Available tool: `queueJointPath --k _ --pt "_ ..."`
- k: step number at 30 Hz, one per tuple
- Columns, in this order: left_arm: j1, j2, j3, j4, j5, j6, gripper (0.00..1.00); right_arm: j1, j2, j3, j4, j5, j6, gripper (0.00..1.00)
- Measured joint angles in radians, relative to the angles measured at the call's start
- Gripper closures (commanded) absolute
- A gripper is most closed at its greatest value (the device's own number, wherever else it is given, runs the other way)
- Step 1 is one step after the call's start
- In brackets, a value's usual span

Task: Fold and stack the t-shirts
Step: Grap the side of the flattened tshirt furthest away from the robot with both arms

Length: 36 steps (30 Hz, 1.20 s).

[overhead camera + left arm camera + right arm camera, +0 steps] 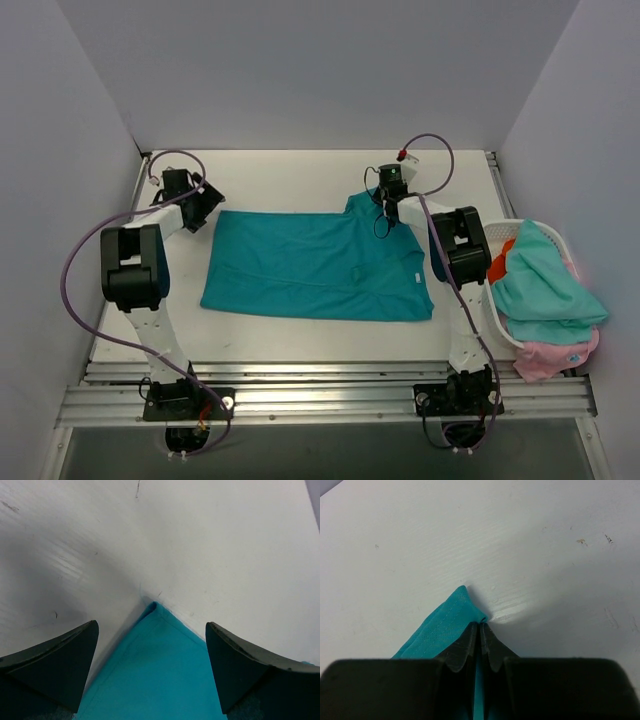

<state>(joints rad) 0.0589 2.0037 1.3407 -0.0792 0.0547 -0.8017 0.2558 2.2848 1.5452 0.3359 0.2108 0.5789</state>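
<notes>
I should next grab the teal t-shirt's free far corner (223, 214) (156, 614) with my left gripper, opposite my right gripper's corner, to fold the t-shirt's far edge over evenly.
A deep teal t-shirt (315, 265) lies spread flat across the middle of the table. My right gripper (385, 203) is at its far right corner, shut on the teal t-shirt; the wrist view shows the cloth corner (451, 617) pinched between the closed fingertips (468, 641). My left gripper (212, 200) hovers at the far left corner, open, and that corner (155, 645) lies between its two wide-apart fingers (240, 667) without being touched. More t-shirts, aqua (540, 280), pink (552, 357) and orange-red (503, 260), are heaped in the basket at right.
A white lattice basket (490, 300) stands at the table's right edge beside the right arm. White walls close in the table on the left, back and right. Purple cables loop off both arms.
</notes>
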Motion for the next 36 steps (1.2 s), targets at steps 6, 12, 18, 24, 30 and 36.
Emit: queueJointPath --k 6,12,18,24,30,36 --pt "0.0 0.054 0.04 -0.012 0.006 -0.002 0.01 -0.001 -0.003 -0.01 0.009 -0.004 0.0 1.0" --pt "-0.006 0.059 0.042 -0.013 0.018 -0.002 0.01 -0.001 -0.004 -0.012 0.014 -0.01 0.001 1.0" --pt "-0.026 0.079 0.062 0.001 0.048 -0.003 0.0 -0.001 -0.003 -0.016 0.021 -0.01 0.002 1.0" --pt "-0.047 0.098 0.076 0.016 0.064 -0.006 0.1 -0.001 -0.004 -0.016 0.023 -0.01 0.003 1.0" --pt "-0.047 0.114 0.081 0.017 0.079 -0.005 0.49 -0.002 -0.003 -0.017 0.024 -0.01 0.004 1.0" --pt "-0.047 0.139 0.085 0.016 0.099 -0.005 0.72 -0.006 -0.003 -0.021 0.034 -0.01 0.004 1.0"
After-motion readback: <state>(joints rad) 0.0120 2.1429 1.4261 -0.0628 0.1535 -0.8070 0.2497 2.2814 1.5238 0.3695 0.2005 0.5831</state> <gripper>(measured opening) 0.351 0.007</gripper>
